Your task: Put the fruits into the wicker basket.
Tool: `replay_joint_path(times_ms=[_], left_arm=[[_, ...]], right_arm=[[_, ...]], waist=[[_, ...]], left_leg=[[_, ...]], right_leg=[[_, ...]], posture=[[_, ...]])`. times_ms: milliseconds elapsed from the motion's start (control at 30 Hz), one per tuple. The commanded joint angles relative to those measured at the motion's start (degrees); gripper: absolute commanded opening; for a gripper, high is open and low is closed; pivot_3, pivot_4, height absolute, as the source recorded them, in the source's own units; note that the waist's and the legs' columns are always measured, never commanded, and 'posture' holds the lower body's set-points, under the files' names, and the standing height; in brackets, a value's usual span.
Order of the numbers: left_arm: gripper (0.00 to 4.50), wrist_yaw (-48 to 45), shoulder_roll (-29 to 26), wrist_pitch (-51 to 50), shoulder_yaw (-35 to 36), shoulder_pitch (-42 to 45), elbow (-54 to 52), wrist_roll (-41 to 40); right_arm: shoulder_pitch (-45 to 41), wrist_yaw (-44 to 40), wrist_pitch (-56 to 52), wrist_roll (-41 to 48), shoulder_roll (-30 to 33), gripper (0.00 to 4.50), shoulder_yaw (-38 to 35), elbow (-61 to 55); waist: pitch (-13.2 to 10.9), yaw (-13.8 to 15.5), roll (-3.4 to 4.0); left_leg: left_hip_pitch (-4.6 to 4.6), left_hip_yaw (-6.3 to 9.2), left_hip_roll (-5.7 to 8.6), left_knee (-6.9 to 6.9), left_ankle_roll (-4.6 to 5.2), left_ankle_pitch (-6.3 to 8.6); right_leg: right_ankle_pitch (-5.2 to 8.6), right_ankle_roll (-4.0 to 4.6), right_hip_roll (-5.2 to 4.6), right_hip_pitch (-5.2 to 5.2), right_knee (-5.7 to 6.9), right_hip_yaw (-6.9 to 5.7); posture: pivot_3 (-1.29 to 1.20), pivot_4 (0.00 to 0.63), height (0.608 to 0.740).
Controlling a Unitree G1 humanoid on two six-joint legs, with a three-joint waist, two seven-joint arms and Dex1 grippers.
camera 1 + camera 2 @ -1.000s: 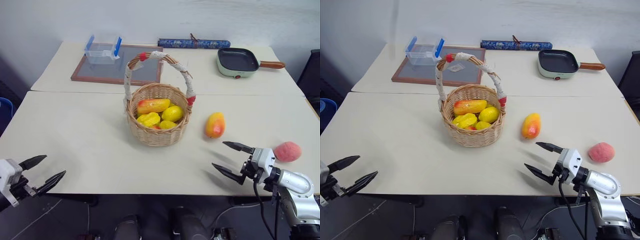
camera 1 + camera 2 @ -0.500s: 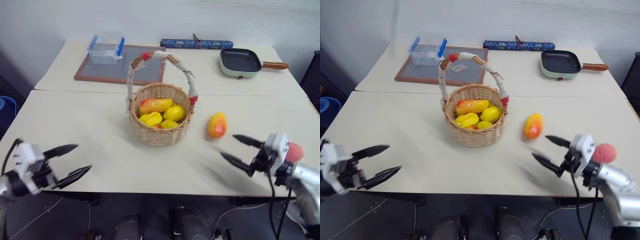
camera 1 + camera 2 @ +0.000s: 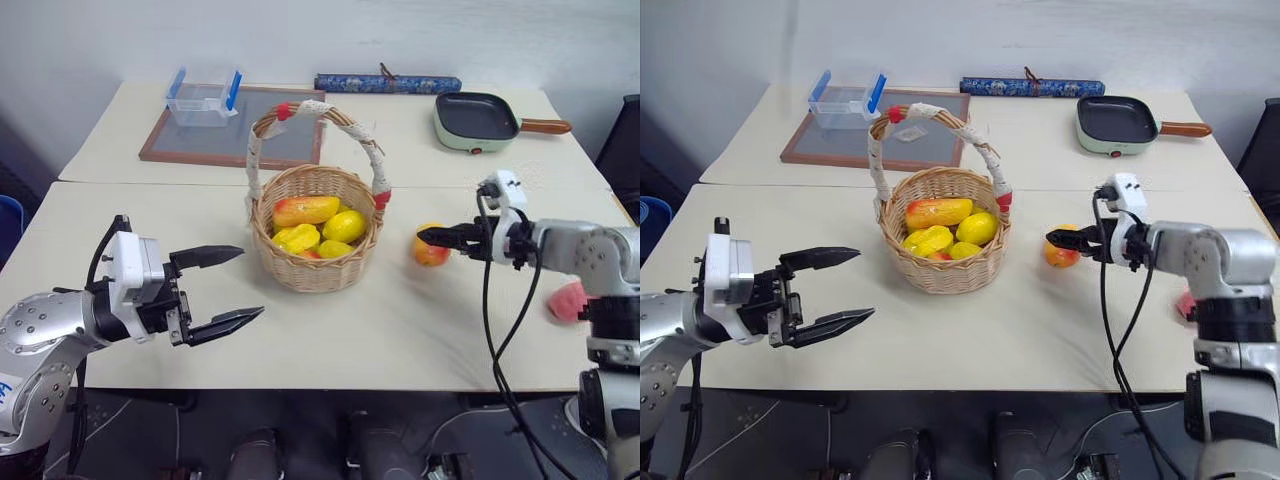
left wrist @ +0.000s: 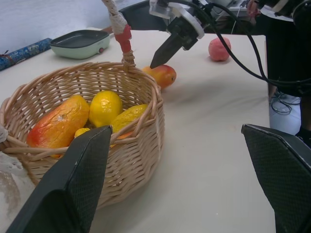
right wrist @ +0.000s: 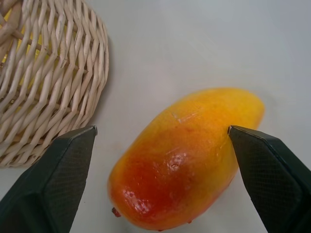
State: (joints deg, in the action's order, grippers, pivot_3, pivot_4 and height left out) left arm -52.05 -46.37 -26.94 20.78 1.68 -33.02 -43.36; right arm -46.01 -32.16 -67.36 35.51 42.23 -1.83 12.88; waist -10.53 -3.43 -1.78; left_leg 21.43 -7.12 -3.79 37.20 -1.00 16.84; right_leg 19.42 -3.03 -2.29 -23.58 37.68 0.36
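The mango needs to go into the wicker basket [image 3: 315, 262], so my right gripper will next grab the mango around its plump middle [image 3: 432, 250].
The wicker basket [image 3: 315, 262] stands mid-table holding several yellow-orange fruits [image 3: 308, 211]. To its right a mango [image 3: 431, 254] lies on the table. My right gripper [image 3: 428, 238] is open above it. In the right wrist view the mango [image 5: 187, 160] lies between the two fingers [image 5: 58, 170], apart from the basket wall [image 5: 48, 73]. A pink peach [image 3: 567, 299] lies further right, partly behind my right arm. My left gripper [image 3: 252, 283] is open and empty, left of the basket and pointing at it.
On the far table are a clear box with blue handles [image 3: 205, 100] on a framed board [image 3: 235, 145], a blue roll [image 3: 388, 85] and a green pan [image 3: 475, 122]. A seam [image 3: 150, 183] runs between the two tables.
My right gripper has risen, rolled and moved forward from the front edge to the mango. My left gripper has lifted and swung right towards the basket. The peach is now partly behind my right arm.
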Motion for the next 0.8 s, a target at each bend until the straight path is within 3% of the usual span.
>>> replay_joint_path(times_ms=[33,200,300,433,533,667,800], left_arm=[[4.49,0.79,-0.39,-0.2,0.85,0.34,-2.33,-1.41],[4.49,1.68,-0.36,-0.2,0.87,0.98,-2.8,-1.16],[4.49,2.01,-0.27,-0.09,0.89,0.69,-3.15,-1.05],[4.49,2.43,0.17,0.28,0.79,0.53,-3.11,-0.68],[4.5,2.63,0.53,0.66,0.42,0.57,-2.95,-0.3],[4.5,2.55,0.67,0.85,0.91,0.09,-2.84,-0.5],[4.5,1.91,0.69,1.31,3.02,-0.8,-1.35,-1.11]], right_arm=[[-1.73,-1.25,-0.73,-4.0,-1.94,4.5,4.26,6.27],[-6.09,-6.47,-0.99,-9.25,-3.01,4.5,10.91,12.56],[-7.09,-11.11,-1.42,-11.12,-1.48,4.5,14.45,12.8],[-7.11,-12.6,-2.53,-12.37,-0.92,4.5,14.39,11.54],[-7.17,-11.29,-1.18,-13.19,-1.77,3.93,11.48,12.12],[-4.55,-15.33,2.14,-12.63,1.79,2.77,9.55,7.19],[-0.13,-25.85,9.06,-8.89,7.79,2.76,6.61,-3.64]], waist=[[0.03,-0.07,-0.05],[0.28,-1.06,-0.46],[0.22,-1.41,-0.32],[0.22,-1.13,-0.32],[0.21,-1.11,-0.31],[0.17,-0.95,-0.24],[-0.11,-0.23,0.2]], left_leg=[[-0.07,-0.01,0.01,0.01,0.01,0.0],[-0.23,-0.01,-0.01,-0.06,0.04,0.01],[-0.15,-0.04,0.0,-0.09,0.0,-0.02],[-0.15,0.04,-0.02,-0.13,-0.02,-0.01],[-0.1,0.04,-0.02,-0.12,-0.03,-0.01],[-0.08,0.02,-0.01,-0.12,-0.03,-0.01],[0.09,0.02,0.02,-0.1,0.01,0.01]], right_leg=[[0.0,0.0,0.0,0.07,0.0,0.01],[0.0,0.0,0.02,0.16,0.06,0.02],[0.0,0.0,0.0,0.07,0.11,0.04],[0.0,0.0,0.01,0.06,0.08,-0.02],[0.0,0.0,0.0,0.06,0.02,-0.03],[0.0,0.0,0.0,0.06,-0.01,-0.02],[-0.02,-0.04,-0.01,-0.04,-0.11,-0.02]], posture=[[0.0,0.15,0.74],[0.0,0.15,0.74],[0.0,0.15,0.74],[0.0,0.15,0.74],[0.0,0.15,0.74],[0.0,0.15,0.74],[0.0,0.15,0.74]])
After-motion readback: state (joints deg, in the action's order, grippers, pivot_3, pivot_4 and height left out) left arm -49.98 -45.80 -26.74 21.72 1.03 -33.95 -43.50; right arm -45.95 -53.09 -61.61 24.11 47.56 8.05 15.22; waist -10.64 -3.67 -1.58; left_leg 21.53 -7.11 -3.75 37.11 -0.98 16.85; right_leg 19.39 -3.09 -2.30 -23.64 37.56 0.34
